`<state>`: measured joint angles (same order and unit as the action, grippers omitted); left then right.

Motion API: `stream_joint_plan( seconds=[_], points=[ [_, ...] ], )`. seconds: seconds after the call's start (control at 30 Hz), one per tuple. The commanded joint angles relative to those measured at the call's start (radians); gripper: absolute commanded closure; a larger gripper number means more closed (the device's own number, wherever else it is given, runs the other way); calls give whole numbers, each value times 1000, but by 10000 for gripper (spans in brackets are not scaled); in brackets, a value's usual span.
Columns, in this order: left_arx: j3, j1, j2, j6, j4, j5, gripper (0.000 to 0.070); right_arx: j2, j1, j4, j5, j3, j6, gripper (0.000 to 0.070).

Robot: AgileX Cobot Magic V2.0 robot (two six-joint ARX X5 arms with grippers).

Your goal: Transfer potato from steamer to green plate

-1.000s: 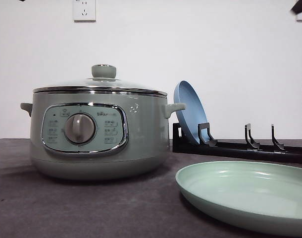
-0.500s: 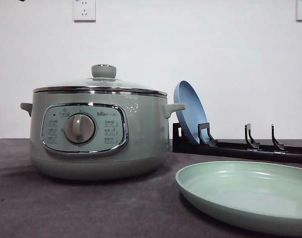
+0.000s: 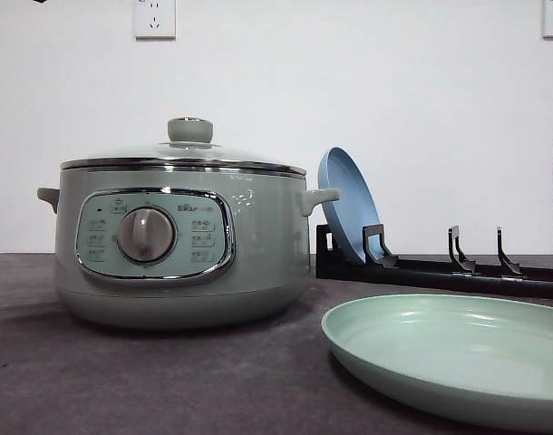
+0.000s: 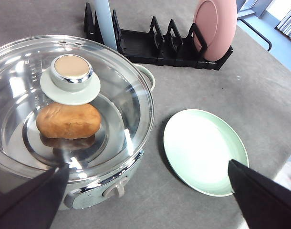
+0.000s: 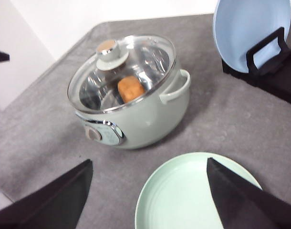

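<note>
The left gripper needs to uncover the steamer to let the right gripper reach the potato (image 4: 69, 120), so next the left gripper needs to grab the glass lid by its green knob (image 4: 71, 72).
The pale green steamer (image 3: 181, 245) stands on the left of the table with its glass lid (image 4: 121, 95) on. Through the lid the orange-brown potato (image 4: 68, 120) lies inside, beside the green lid knob (image 4: 71, 71); the right wrist view also shows the potato (image 5: 130, 88) in the steamer (image 5: 145, 119). The green plate (image 3: 458, 358) lies empty to the steamer's right. My left gripper (image 4: 147, 164) hangs open above the steamer's front rim and the plate (image 4: 202, 150). High over the plate (image 5: 183, 195) and in front of the steamer, my right gripper (image 5: 149, 161) is open and holds nothing.
A black dish rack (image 3: 440, 267) runs along the back right. A blue plate (image 3: 347, 204) stands upright in it near the steamer, and a pink plate (image 4: 211, 28) stands at its far end. Grey table surface lies open in front of the steamer.
A dark piece at the top right corner of the front view has gone out of sight. Steamer, lid and plates have not moved.
</note>
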<state>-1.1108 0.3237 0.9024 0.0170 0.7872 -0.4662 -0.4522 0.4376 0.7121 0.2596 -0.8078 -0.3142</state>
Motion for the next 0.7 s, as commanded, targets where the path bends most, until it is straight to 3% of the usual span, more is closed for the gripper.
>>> stream_joint_plan(
  seconds=[0.0,0.17,0.67],
  points=[
    [-38,4,20,6,10,22,25,-3,4,-23,2,-11,-12,220],
    [-140,4,97,2,105,120,25,-3,4,-50,2,-11,-12,220],
    [-585,33,568,38,345,239,29,-3,4,-79,2,-11,-13,221]
  ],
)
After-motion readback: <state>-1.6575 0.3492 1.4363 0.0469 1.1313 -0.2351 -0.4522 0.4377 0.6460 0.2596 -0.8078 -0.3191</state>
